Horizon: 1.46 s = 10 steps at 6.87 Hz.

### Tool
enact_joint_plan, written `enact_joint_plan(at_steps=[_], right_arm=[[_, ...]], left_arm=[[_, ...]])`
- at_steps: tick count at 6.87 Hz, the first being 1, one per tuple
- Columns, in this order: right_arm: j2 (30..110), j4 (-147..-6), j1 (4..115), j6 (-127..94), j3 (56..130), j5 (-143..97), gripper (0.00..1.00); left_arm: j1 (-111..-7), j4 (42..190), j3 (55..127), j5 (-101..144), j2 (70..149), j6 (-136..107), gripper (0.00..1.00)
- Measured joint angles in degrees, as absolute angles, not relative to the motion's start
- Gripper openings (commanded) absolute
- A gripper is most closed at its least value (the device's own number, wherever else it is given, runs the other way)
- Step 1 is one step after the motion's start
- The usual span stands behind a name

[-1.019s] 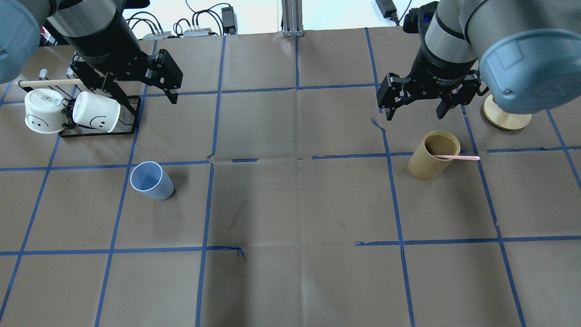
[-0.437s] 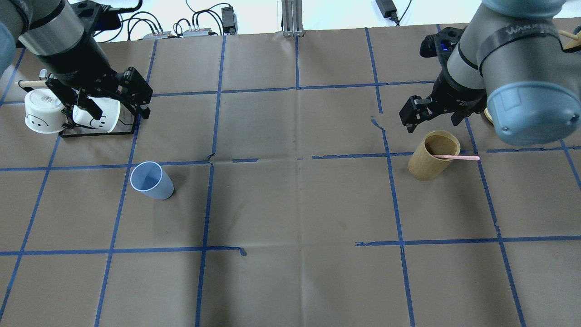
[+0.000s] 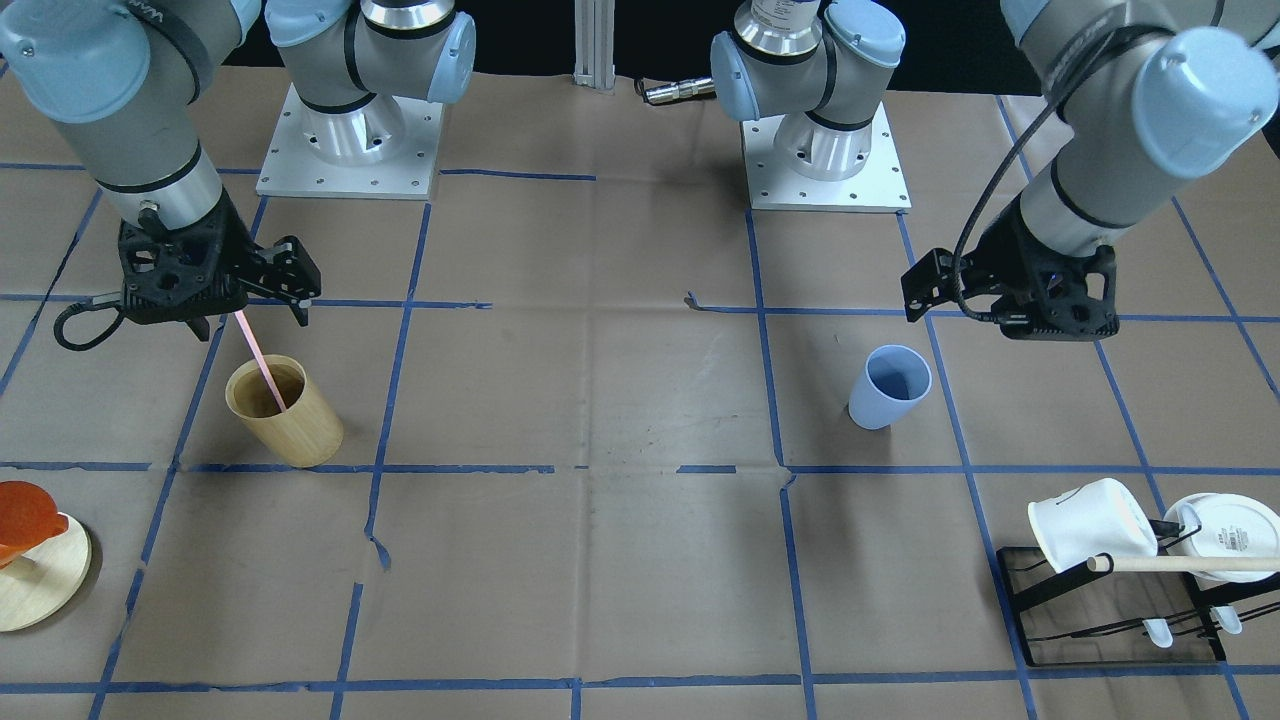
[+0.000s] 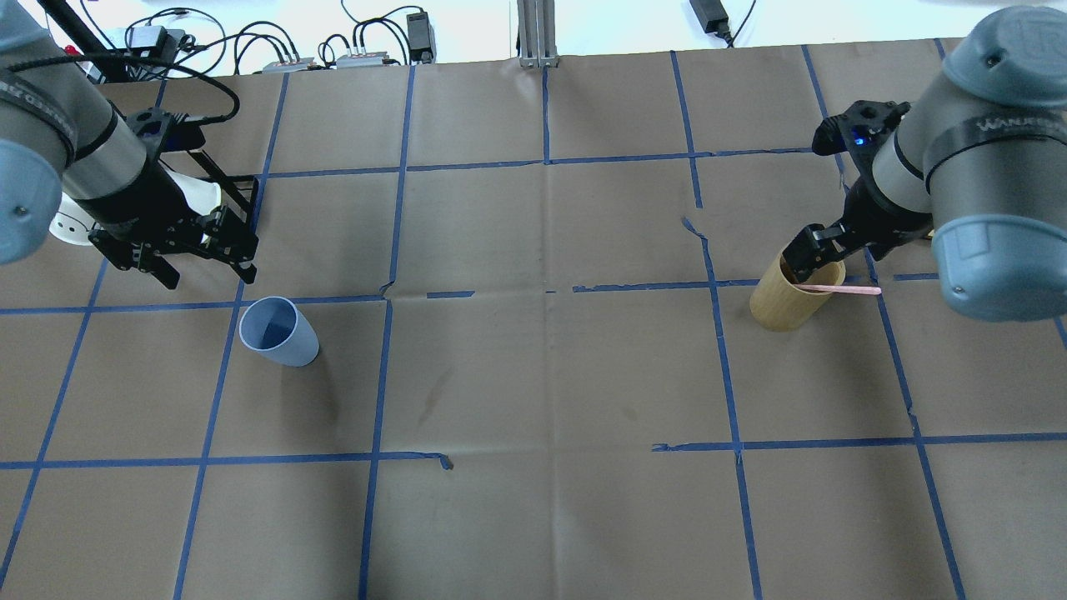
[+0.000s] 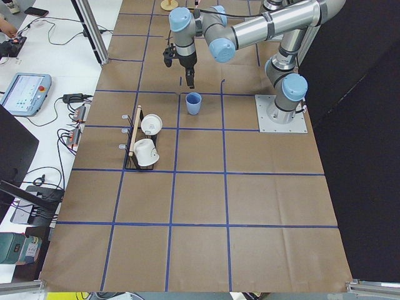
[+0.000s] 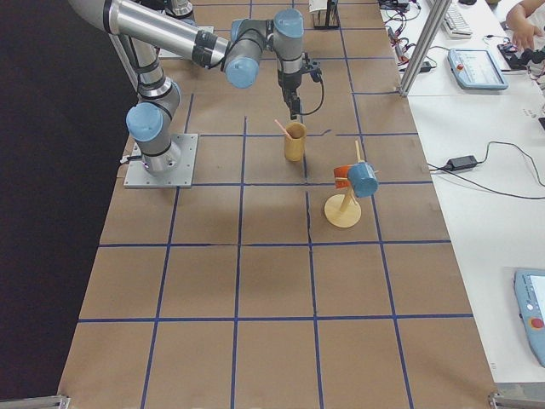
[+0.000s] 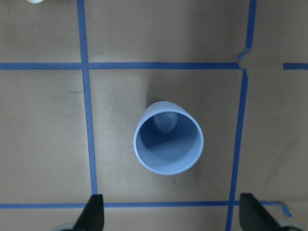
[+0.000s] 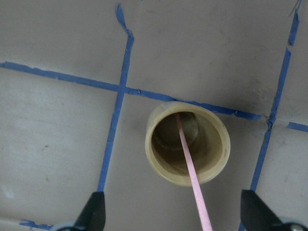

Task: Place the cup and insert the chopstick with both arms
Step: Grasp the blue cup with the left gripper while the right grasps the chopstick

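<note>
I should grab the pink chopstick by its top (image 3: 240, 318) with my right gripper next, and then it can go into the pale blue cup (image 3: 889, 386).
The pale blue cup (image 4: 279, 332) stands upright and empty on the paper-covered table, left of centre; it also shows in the front view (image 3: 889, 386) and the left wrist view (image 7: 168, 144). My left gripper (image 4: 204, 275) is open, above and just behind the cup, touching nothing. The pink chopstick (image 4: 838, 288) leans inside the tan bamboo cup (image 4: 788, 300), its top sticking out; the right wrist view shows the chopstick (image 8: 192, 178) too. My right gripper (image 4: 834, 262) is open above the bamboo cup, its fingers either side of the chopstick's top in the front view (image 3: 250, 318).
A black wire rack (image 3: 1100, 600) with two white mugs and a wooden rod (image 3: 1180, 563) stands on the robot's far left. A round wooden stand (image 3: 40, 570) with an orange piece stands on its far right. Blue tape lines grid the table.
Both arms have swung towards the robot. The left gripper moved from over the mug rack to just behind the blue cup. The right gripper moved over the bamboo cup. Both stayed open.
</note>
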<state>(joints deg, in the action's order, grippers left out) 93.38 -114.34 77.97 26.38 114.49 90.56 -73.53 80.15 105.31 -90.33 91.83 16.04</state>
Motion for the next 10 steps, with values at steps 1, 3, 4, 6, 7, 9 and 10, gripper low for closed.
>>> enact_joint_plan(at_steps=[1,3,4,6,7,9,10], right_arm=[[94.26,-116.45,76.76,28.19,116.82,90.56,1.00],[94.77,-119.73,75.22,29.93,120.28,90.50,0.99],[94.83,-120.22,74.82,29.98,120.81,90.29,0.96],[94.87,-120.59,74.65,29.62,120.97,89.84,0.80],[94.89,-120.65,74.63,29.56,120.96,89.77,0.66],[94.98,-120.67,74.67,29.53,120.98,89.74,0.42],[95.03,-120.67,74.69,29.53,121.01,89.74,0.31]], left_arm=[[-72.87,74.86,109.43,-90.32,91.93,17.01,1.00],[-72.50,67.95,114.63,-90.33,92.99,17.80,0.99],[-72.40,66.47,115.70,-90.33,93.74,17.94,0.99],[-72.02,63.58,116.17,-90.37,96.22,17.82,0.98],[-71.89,62.87,116.09,-90.37,97.25,17.77,0.91],[-71.75,62.59,116.17,-90.47,98.91,17.84,0.35],[-71.73,62.58,116.14,-90.51,99.39,18.03,0.07]])
